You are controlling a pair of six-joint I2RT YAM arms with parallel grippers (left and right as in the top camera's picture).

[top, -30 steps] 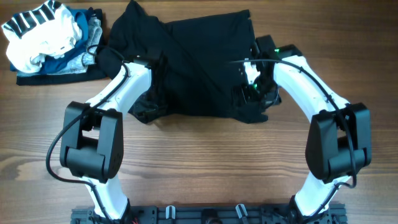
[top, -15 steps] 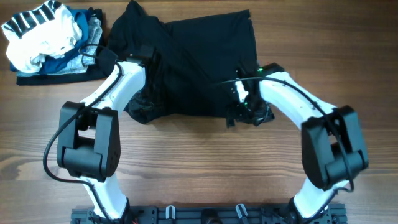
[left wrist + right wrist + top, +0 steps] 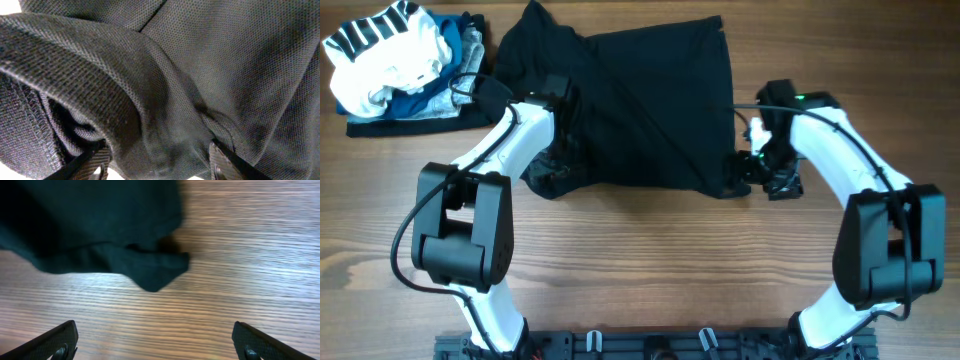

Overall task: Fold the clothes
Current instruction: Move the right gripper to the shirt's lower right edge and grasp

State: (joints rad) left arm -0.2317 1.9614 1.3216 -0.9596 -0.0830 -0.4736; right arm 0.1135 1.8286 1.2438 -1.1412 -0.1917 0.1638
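Observation:
The left gripper needs to grab the black garment by its bunched near hem next, so that it can draw that hem out for folding.
The clothes (image 3: 650, 100), one plain black garment, lie partly folded at the table's far middle, with a bunched hem at the lower left. My left gripper (image 3: 563, 125) is pressed down into the garment's left side. In the left wrist view black fabric (image 3: 200, 60) fills the frame, and a thick fold bulges between the spread fingers of the left gripper (image 3: 159, 150). My right gripper (image 3: 767, 175) hovers over bare wood just off the garment's lower right corner. It (image 3: 154, 327) is wide open and holds nothing, with the garment's corner (image 3: 90, 225) up and to its left.
A small pile of white, striped, blue and grey garments (image 3: 400, 65) sits at the far left corner. Bare wooden tabletop (image 3: 650, 260) stretches in front of the black garment, between the two arm bases.
The right gripper has drawn back to the right, off the garment's lower right corner, onto bare wood. The left gripper's jaws have begun to close on the fold.

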